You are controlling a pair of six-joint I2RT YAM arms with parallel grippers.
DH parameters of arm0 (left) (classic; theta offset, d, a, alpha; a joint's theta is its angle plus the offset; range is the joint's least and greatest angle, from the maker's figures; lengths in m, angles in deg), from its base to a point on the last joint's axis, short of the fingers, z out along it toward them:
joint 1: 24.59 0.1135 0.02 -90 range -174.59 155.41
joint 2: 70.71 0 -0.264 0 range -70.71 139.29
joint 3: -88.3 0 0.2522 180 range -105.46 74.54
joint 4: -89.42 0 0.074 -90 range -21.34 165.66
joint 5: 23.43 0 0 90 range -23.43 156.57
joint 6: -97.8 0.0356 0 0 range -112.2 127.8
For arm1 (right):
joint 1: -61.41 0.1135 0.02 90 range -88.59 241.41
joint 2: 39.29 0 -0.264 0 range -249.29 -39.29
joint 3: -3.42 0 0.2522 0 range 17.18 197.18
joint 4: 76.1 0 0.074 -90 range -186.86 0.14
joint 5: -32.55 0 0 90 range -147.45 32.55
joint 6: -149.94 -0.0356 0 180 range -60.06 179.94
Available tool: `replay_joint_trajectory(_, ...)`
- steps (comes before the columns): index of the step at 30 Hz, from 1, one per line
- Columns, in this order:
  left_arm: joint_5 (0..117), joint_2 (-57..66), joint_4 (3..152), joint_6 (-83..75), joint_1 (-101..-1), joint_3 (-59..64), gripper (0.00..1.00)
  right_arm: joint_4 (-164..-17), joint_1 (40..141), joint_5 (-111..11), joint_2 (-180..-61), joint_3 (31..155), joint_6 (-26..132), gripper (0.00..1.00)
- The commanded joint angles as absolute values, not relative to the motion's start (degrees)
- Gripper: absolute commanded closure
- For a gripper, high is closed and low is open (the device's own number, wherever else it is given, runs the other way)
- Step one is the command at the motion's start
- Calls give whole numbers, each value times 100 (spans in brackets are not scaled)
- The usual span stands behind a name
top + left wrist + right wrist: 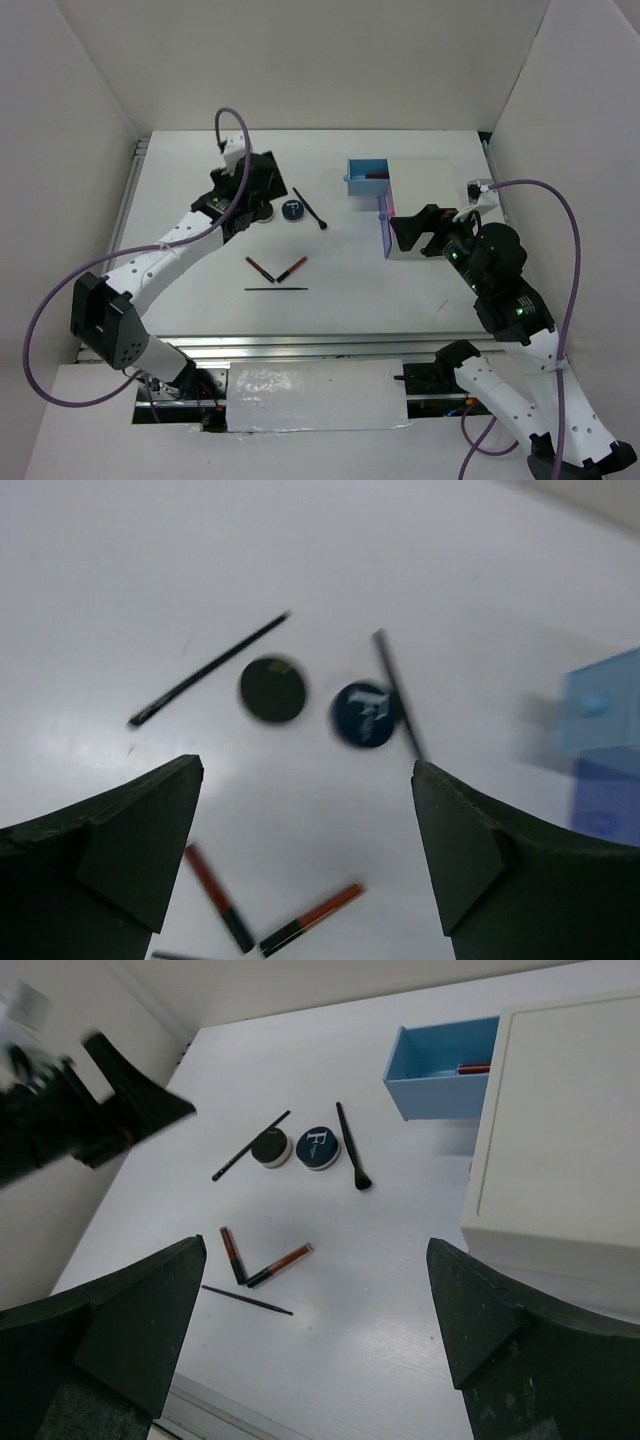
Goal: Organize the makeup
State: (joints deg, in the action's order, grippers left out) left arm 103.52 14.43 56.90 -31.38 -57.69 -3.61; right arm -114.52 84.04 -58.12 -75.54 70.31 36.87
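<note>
Next, my left gripper grips the V's stick (218, 896) nearer the black compact (272, 688) by its red end, which leaves the black cap end free for the drawer.
The makeup lies loose on the white table. A black compact (272, 688) and a blue-topped compact (365, 714) sit side by side, with a thin black pencil (208, 669) to their left and a brush (398, 692) to their right. Two red-and-black sticks (232, 1255) (280, 1265) form a V nearer the front, with another thin pencil (247, 1300) beside them. My left gripper (308, 770) hangs open and empty above the table, short of the compacts. My right gripper (315, 1245) is open and empty, high over the table beside the white box (560, 1130).
The white box's blue drawer (368, 180) is pulled out and holds a red stick (473, 1068). A pink drawer edge (388, 222) shows on the box's left side. White walls enclose the table on three sides.
</note>
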Motion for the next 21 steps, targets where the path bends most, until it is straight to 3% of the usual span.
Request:
replay_joint_trajectory(1, 10262, 1331, 4868, -4738, -5483, 571, 1, -11262, 8426, -5623, -7594, 7097, 3744, 0)
replay_joint_trajectory(6, 9586, 1506, 5166, -5337, -5034, 1169, 9, -11270, 8435, -5595, -7603, 7079, 3735, 0)
replay_joint_trajectory(13, 9452, 2138, 4834, -6065, -4937, 1109, 8, -11297, 8435, -5605, -7612, 7044, 3744, 0)
replay_joint_trajectory(21, 9110, 2561, 4754, -6628, -4937, 1275, 14, -11262, 8435, -5525, -7665, 7044, 3744, 0)
